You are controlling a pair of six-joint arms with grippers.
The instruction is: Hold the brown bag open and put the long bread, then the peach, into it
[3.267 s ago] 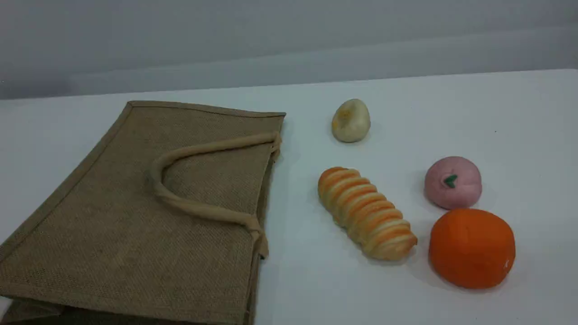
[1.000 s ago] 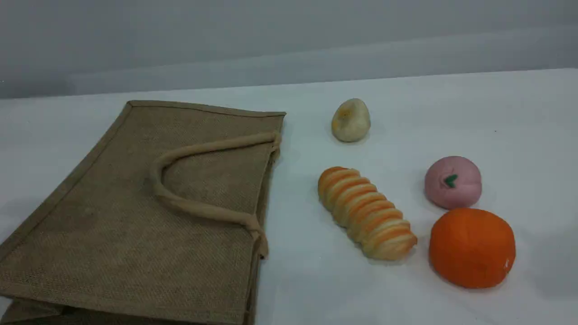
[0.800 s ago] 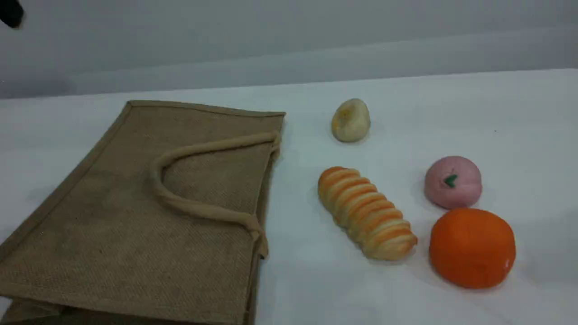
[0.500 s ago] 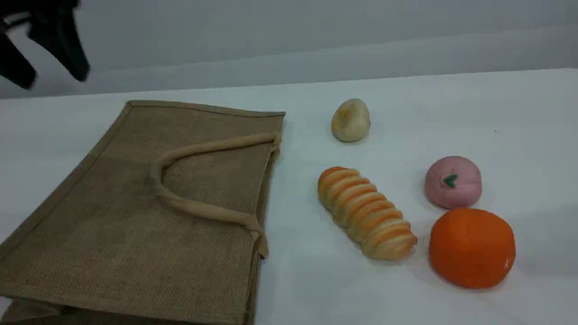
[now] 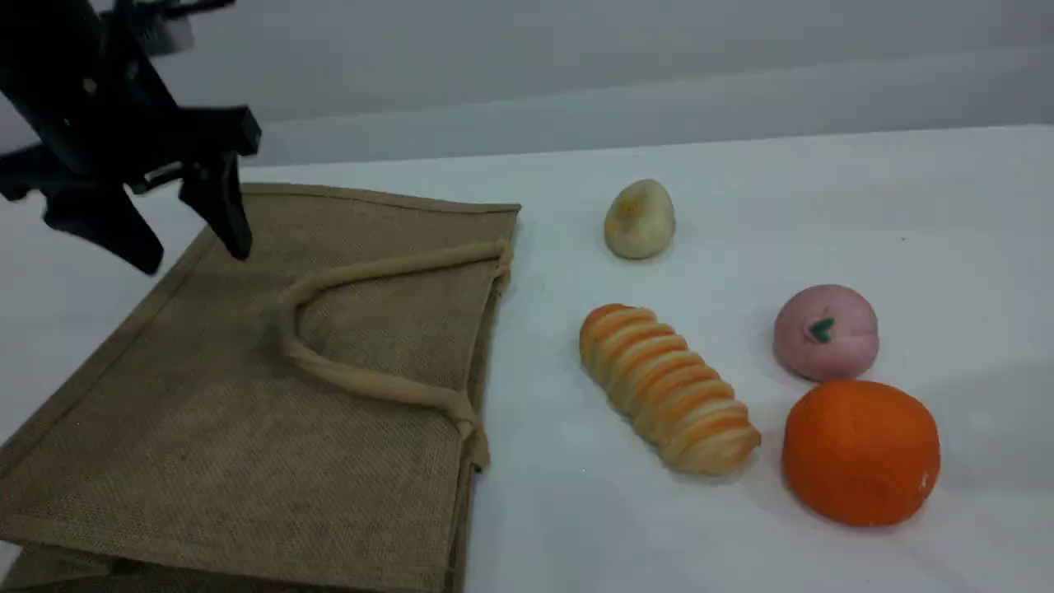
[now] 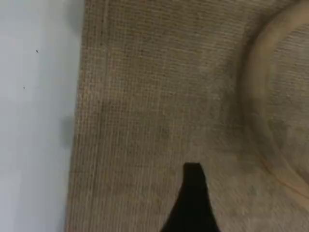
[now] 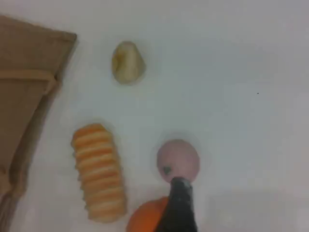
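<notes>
My left gripper should grab the beige handle next, a loop like a rope, because that handle lies on top as a thick cord the fingers can close around while the brown bag [image 5: 247,395] lies flat on the tabletop.
The brown bag [image 5: 247,395] lies flat at the left of the table, its mouth facing right and its beige handle [image 5: 362,380] resting on top. My left gripper [image 5: 196,259] hovers open over the bag's far left corner with nothing between its fingers. In the left wrist view one fingertip [image 6: 193,179] hangs above the bag's weave [image 6: 154,96]. The long bread [image 5: 669,389] lies right of the bag's mouth, and the pink peach [image 5: 826,332] sits further right. In the right wrist view one fingertip [image 7: 180,191] hangs high above the peach [image 7: 177,158], with the long bread [image 7: 99,171] to its left.
A large orange ball [image 5: 860,451] sits just in front of the peach, almost touching it. A small pale bun [image 5: 640,219] lies behind the bread. The table's far edge meets a grey wall.
My left arm has come in from the top left and dropped toward the bag's far left corner. The bag, bread and peach have not moved.
</notes>
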